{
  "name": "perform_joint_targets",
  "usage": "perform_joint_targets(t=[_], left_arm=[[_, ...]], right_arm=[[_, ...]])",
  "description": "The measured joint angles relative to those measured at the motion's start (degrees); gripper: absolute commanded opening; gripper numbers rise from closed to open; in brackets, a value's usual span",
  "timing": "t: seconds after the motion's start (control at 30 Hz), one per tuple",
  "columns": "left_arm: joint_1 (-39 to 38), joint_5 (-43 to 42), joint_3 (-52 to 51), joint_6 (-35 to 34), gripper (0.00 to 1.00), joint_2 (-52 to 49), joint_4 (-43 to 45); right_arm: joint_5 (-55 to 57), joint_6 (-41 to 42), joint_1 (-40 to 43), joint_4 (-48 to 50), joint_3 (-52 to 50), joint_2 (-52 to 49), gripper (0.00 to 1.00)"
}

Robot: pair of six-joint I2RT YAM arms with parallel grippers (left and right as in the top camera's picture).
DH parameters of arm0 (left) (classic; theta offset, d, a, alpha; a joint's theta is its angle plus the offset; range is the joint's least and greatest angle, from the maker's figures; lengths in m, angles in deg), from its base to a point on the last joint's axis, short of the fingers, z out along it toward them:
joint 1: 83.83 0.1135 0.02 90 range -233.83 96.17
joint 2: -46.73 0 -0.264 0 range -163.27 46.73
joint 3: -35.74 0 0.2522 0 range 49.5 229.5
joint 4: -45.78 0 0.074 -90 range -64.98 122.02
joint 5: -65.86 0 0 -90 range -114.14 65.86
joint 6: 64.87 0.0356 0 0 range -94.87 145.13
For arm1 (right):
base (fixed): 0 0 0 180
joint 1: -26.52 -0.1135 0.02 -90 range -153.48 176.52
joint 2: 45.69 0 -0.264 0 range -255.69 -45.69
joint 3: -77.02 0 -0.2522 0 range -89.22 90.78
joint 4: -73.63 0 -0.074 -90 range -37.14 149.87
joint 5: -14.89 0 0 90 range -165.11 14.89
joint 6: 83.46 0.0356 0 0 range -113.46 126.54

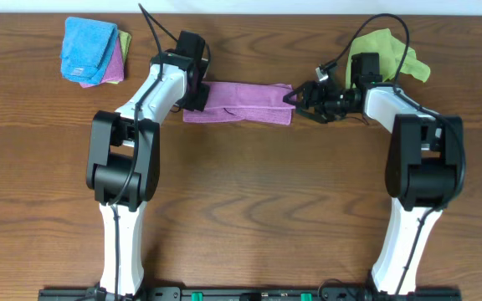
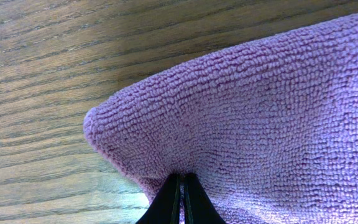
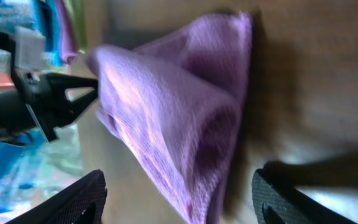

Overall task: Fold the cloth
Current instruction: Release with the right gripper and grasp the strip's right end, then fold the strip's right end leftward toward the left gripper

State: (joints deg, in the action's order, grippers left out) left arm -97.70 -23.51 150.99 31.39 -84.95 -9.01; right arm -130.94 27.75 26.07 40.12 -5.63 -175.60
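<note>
The purple cloth is to be folded over at its loose end (image 1: 290, 99) (image 3: 209, 127), opposite my left gripper. My right gripper will grab the cloth by that end next and can then fold it over.
The purple cloth (image 1: 239, 102) lies folded into a long strip across the middle back of the table. At its left end, my left gripper (image 1: 199, 100) is shut on it. The left wrist view shows the closed fingertips (image 2: 182, 183) pinching a raised fold of the cloth (image 2: 260, 112). My right gripper (image 1: 294, 99) is at the strip's right end, open. In the right wrist view its two fingers (image 3: 73, 199) stand wide apart on either side of the loose cloth end (image 3: 179, 112), not gripping it. The left gripper (image 3: 73, 96) shows beyond the cloth there.
A stack of folded blue, pink and green cloths (image 1: 93, 52) sits at the back left. A lime-green cloth (image 1: 387, 50) lies at the back right, behind my right arm and partly under its cable.
</note>
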Motion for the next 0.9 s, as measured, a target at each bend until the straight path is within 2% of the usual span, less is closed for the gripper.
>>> perform_joint_targets(t=[0.2,0.37,0.47,0.57,0.9], left_arm=[[0.13,-0.24,0.0,0.02,0.06,0.0,0.04],[0.15,-0.35,0.0,0.0,0.06,0.0,0.07],[0.17,-0.39,0.0,0.0,0.06,0.0,0.07],[0.17,-0.42,0.0,0.02,0.06,0.0,0.09],[0.17,-0.57,0.0,-0.22,0.06,0.0,0.13]], right_arm=[[-2.6,2.95,-1.31,2.89,0.96,-1.9,0.73],[-0.9,4.09,-3.87,3.17,1.03,-1.9,0.64],[0.5,4.15,-4.02,3.08,1.03,-1.95,0.43],[2.86,4.48,-3.69,3.19,1.01,-2.49,0.02],[4.79,6.03,-2.64,2.95,2.91,-3.52,0.02]])
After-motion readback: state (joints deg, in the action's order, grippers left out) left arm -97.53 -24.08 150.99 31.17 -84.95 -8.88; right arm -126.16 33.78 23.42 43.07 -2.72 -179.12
